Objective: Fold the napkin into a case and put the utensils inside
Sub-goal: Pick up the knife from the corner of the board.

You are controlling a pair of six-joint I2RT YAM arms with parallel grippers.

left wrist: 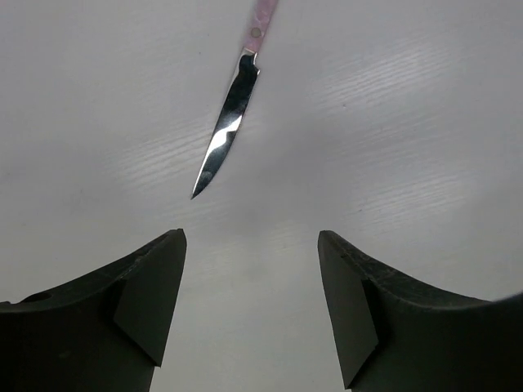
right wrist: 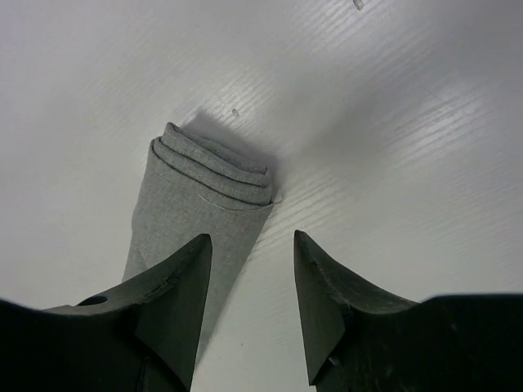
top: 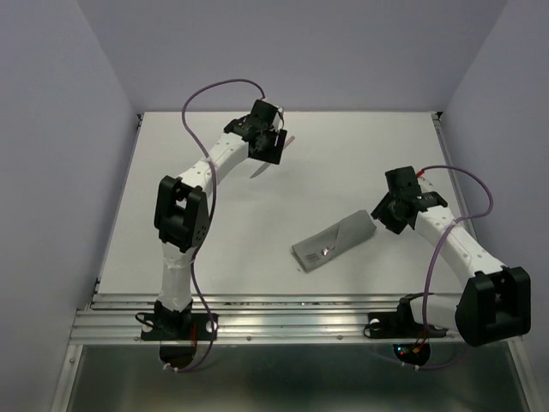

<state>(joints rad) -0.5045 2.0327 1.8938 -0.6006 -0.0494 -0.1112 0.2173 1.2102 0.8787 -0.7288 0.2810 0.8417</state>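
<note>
The knife's handle needs its far end free to slide into the napkin case. My left gripper should grab the knife's pink handle close beside the blade (left wrist: pixel 256 35).
The napkin lies folded into a narrow grey case (top: pixel 336 241) right of the table's middle, and its layered end (right wrist: pixel 214 173) shows in the right wrist view. A small silver glint (top: pixel 326 251) sits on the case, and I cannot tell what it is. My right gripper (top: pixel 386 216) (right wrist: pixel 249 241) is open just above the case's right end, with one finger (right wrist: pixel 176 286) over the cloth. A knife (left wrist: pixel 230 121) with a pink handle (left wrist: pixel 261 18) lies bare on the table at the far middle (top: pixel 258 171). My left gripper (top: pixel 273 150) (left wrist: pixel 252 245) hangs open over it, holding nothing.
The white table (top: pixel 214 215) is walled at the left, back and right. A metal rail (top: pixel 283 318) runs along the near edge, where both arm bases are bolted. A purple cable (top: pixel 219 86) loops above the left arm.
</note>
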